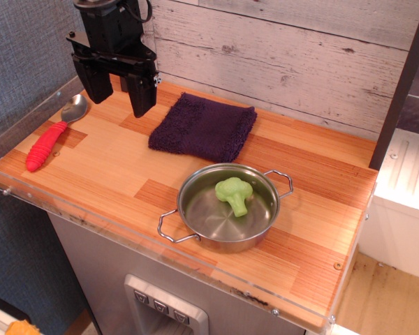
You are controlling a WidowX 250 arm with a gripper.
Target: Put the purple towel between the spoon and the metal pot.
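Note:
My gripper presses its open fingers onto the middle [204, 128] of the purple towel next, to slide it between the spoon and the metal pot [227, 206].
The purple towel [203, 128] lies flat at the back middle of the wooden counter, near the wall. The spoon [54, 134], with a silver bowl and red ribbed handle, lies at the left edge. The metal pot [227, 206] stands at the front middle, with a green broccoli toy [234, 195] inside it. My black gripper [117, 96] hangs open and empty above the back left of the counter, between the spoon and the towel, touching neither.
The wooden counter [112, 174] has a clear plastic rim along its left and front edges. A plank wall [279, 56] stands behind it. A dark post [401, 84] rises at the right, with a white appliance [408, 188] beyond it.

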